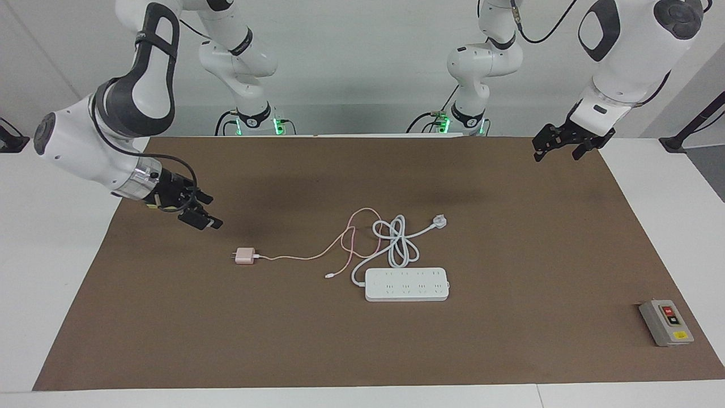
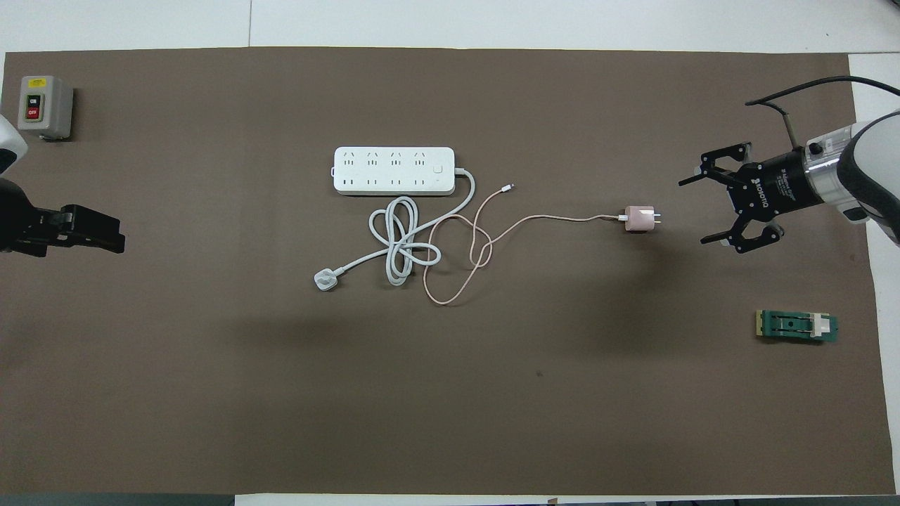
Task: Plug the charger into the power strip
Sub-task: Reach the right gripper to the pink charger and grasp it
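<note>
Prongs stick out of one end of the charger (image 1: 245, 256), its cable out of the other, so my right gripper should grab its flat facing sides next.
The charger (image 1: 245, 256) (image 2: 640, 218), a small pale pink cube, lies on the brown mat with its prongs toward the right arm's end of the table. Its thin pink cable (image 1: 306, 256) (image 2: 541, 219) loops toward the power strip (image 1: 406, 284) (image 2: 394, 171), a long white bar with its sockets facing up. My right gripper (image 1: 201, 215) (image 2: 692, 213) is open and low over the mat, a short way off the charger's prong side and touching nothing. My left gripper (image 1: 558, 152) (image 2: 91, 230) waits open and empty, raised over the mat's edge at its own end.
The strip's thick white cord is coiled nearer to the robots and ends in a white three-pin plug (image 1: 440, 221) (image 2: 325, 280). A grey button box (image 1: 666, 322) (image 2: 44, 106) sits at the left arm's end. A green and yellow block (image 2: 796, 326) lies at the right arm's end.
</note>
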You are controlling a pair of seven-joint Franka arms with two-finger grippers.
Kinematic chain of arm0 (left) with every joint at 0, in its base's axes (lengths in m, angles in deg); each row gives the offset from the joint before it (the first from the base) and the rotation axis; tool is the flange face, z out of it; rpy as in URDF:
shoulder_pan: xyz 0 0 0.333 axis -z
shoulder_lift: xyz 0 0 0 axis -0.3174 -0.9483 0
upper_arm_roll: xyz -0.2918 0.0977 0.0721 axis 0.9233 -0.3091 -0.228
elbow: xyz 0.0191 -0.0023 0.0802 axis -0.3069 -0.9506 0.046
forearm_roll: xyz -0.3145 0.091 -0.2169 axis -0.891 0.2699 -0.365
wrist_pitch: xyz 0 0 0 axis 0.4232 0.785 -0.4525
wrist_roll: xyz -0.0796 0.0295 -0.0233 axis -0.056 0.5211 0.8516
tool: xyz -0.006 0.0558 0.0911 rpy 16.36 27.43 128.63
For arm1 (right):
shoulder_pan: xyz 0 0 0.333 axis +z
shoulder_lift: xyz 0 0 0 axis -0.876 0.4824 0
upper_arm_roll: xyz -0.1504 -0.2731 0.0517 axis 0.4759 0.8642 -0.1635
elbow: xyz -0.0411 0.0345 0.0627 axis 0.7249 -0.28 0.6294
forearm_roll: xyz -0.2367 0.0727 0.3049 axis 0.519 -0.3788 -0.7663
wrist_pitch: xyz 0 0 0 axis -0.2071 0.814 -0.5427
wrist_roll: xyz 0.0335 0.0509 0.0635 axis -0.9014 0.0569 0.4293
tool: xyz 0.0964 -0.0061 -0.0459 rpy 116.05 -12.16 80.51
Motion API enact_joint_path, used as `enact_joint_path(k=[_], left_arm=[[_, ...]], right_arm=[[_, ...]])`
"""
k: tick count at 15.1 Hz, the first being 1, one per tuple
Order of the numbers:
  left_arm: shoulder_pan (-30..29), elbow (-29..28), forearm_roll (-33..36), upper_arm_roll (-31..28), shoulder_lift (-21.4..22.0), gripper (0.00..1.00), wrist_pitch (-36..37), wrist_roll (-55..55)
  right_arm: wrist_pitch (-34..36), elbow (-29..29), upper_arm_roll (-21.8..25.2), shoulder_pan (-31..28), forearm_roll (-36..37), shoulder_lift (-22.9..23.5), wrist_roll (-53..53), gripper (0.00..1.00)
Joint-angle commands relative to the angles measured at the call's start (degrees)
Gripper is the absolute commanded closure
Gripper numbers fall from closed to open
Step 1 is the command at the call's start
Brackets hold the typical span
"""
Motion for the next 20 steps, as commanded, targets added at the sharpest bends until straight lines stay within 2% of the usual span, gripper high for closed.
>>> enact_joint_path(k=[1,3,5,11,14,15,17,19,20], left_arm=[[-0.19,-0.41,0.90,0.10,0.95,0.00,-0.07,-0.48],[-0.19,-0.41,0.90,0.10,0.95,0.00,-0.07,-0.48],[-1.15,-0.41,1.25,-0.25,1.13,0.00,-0.07,-0.48],[0.15,-0.76,1.25,0.54,1.13,0.00,-1.12,-0.30],[-0.28,-1.20,0.47,0.63,-0.44,0.00,-4.63,0.92],[-1.06,0.02,-4.06,0.19,-2.45,0.00,-4.46,2.93],[-5.79,1.00,-20.64,-0.16,-5.01,0.00,-5.25,8.01],[-7.83,1.35,-29.82,-0.16,-8.44,0.00,-7.53,14.34],[-8.71,1.09,-34.38,-0.08,-10.19,0.00,-7.45,16.63]], right_arm=[[-0.55,0.22,-0.64,-1.00,-3.08,3.61,-1.15,0.00],[-2.81,-0.04,-0.46,-0.91,-6.94,6.51,-1.76,0.00],[-4.15,-0.39,-0.46,-0.65,-7.83,8.10,-3.95,0.00],[-5.47,-1.01,-0.46,-0.03,-8.10,10.04,-4.31,0.00],[-7.21,-0.83,-0.55,-0.21,-8.19,12.23,-3.44,0.00],[-8.18,-0.92,-0.55,-0.12,-8.19,12.41,-3.17,0.00],[-8.11,-0.92,-0.55,-0.03,-9.40,12.41,-3.17,0.00],[-8.02,-0.92,-0.55,0.05,-10.20,12.41,-3.17,0.06],[-8.02,-0.92,-0.55,0.14,-10.73,12.41,-3.17,0.06]])
